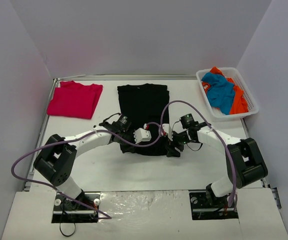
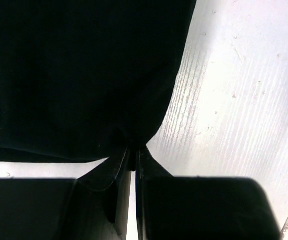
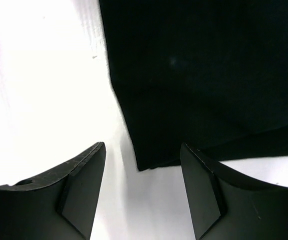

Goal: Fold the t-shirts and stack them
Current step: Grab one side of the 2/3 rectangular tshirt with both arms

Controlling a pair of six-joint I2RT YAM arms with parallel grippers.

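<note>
My right gripper will next pinch the free near corner of the black t-shirt, matching the left gripper's corner, to fold the shirt's near end evenly over.
The black t-shirt [image 1: 142, 100] lies in a long folded strip at the table's middle. My left gripper [image 1: 133, 148] is shut on its near left corner; in the left wrist view the fingertips [image 2: 131, 147] pinch the dark cloth [image 2: 73, 75], with bare table to the right. At the shirt's near right corner my right gripper [image 1: 174, 149] stands open. In the right wrist view that gripper [image 3: 142, 146] has the corner of the black cloth [image 3: 209, 75] lying between its spread fingers, untouched. A folded red t-shirt [image 1: 75, 99] lies flat at the back left.
A white basket [image 1: 251, 107] at the back right holds a crumpled blue t-shirt [image 1: 220, 92] and an orange one [image 1: 240, 100]. White walls close in the table on three sides. Purple cables loop over both arms.
</note>
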